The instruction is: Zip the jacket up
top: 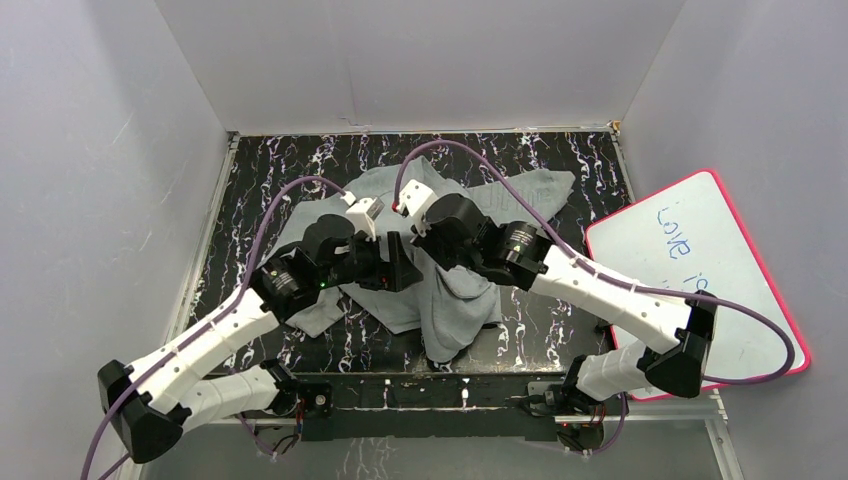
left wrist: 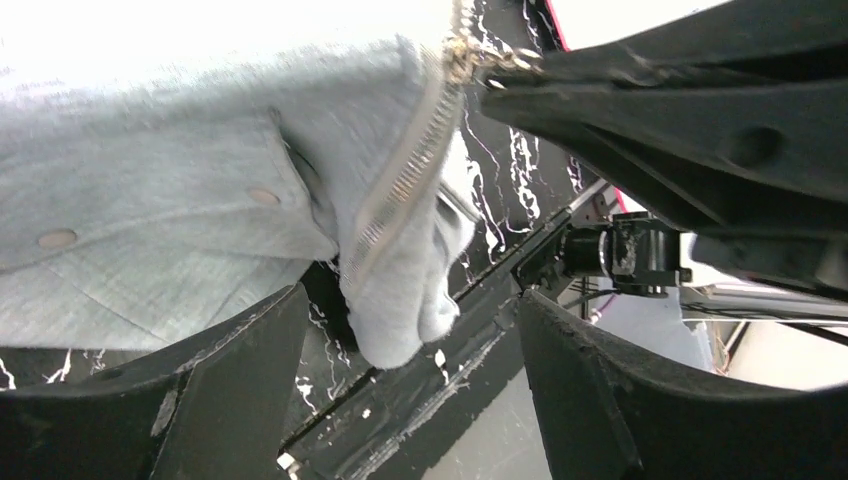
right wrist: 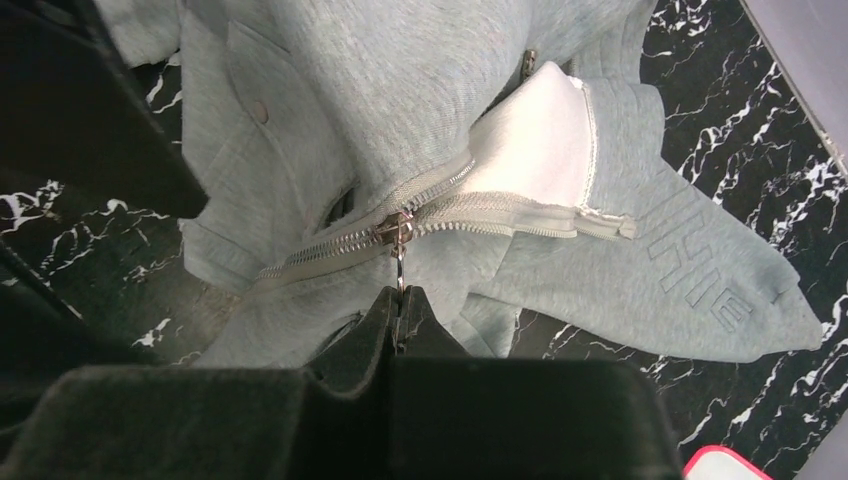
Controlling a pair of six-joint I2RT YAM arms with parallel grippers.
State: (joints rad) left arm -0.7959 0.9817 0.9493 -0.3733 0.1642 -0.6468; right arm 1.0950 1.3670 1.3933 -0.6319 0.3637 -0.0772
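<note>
My left gripper grips the jacket's closed zipper (right wrist: 287,264) just below the slider (right wrist: 395,228) next, leaving the slider free, so that my right gripper zips the jacket.
The light grey fleece jacket (top: 520,195) lies bunched on the black marbled table (top: 260,165), and its front part is lifted off the surface. My right gripper (right wrist: 400,295) is shut on the metal zipper pull (right wrist: 400,262), just below the slider (right wrist: 395,228). Below the slider the zipper is closed; above it the white lining (right wrist: 535,140) shows. My left gripper (left wrist: 410,300) is open, and the jacket (left wrist: 395,325) hangs just beyond its fingertips (left wrist: 235,385) without being gripped. The sleeve lettering (right wrist: 700,270) faces up. In the top view the grippers meet near the jacket's middle (top: 405,255).
A whiteboard with a pink rim (top: 700,270) leans at the table's right edge. White walls enclose the table at the back and sides. The arm bases (top: 310,400) stand along the near edge.
</note>
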